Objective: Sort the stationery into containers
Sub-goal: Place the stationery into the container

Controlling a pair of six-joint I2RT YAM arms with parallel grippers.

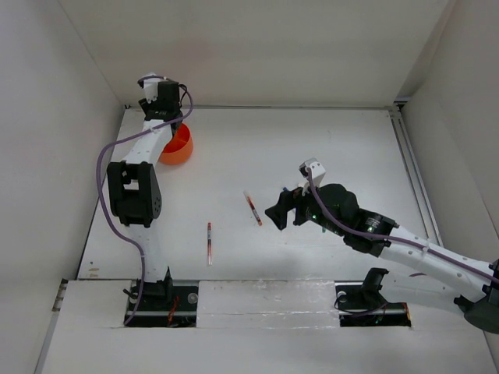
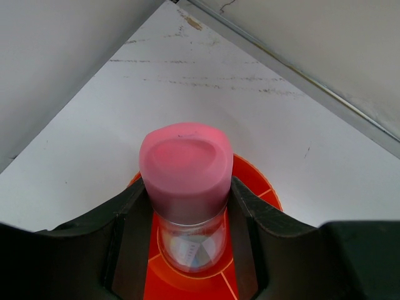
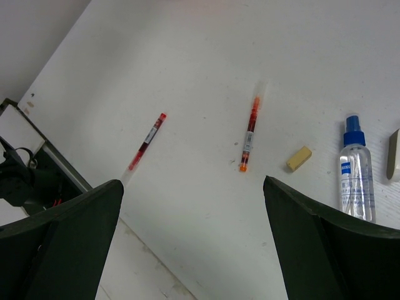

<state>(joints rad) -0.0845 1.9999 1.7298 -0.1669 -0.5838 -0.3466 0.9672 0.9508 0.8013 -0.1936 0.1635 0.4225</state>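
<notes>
My left gripper opens now, since the clear end of the pink stubby tube [image 2: 184, 165] lines up with the orange cup's middle ring, so the tube would end there.
My left gripper [image 2: 187, 195] is shut on the pink stubby tube [image 2: 184, 165], with its clear end pointing down over the middle of the orange cup [image 2: 257, 182]. In the top view this gripper [image 1: 160, 109] is at the table's far left, by the cup [image 1: 179, 146]. My right gripper [image 1: 277, 212] is open and empty above the table's middle [image 3: 192, 184]. Two red-white pens [image 3: 145, 142] [image 3: 249, 133] lie ahead of it, as do a tan eraser [image 3: 299, 158], the blue-capped bottle [image 3: 356, 169] and a white eraser [image 3: 394, 154]. The dark green pen is out of view.
White walls close in the table [image 1: 327, 148] at the left, back and right. The cup stands near the back left corner. The pens also show in the top view [image 1: 253, 208] [image 1: 209, 242]. The arm bases sit on a raised strip [image 1: 265, 300] at the near edge.
</notes>
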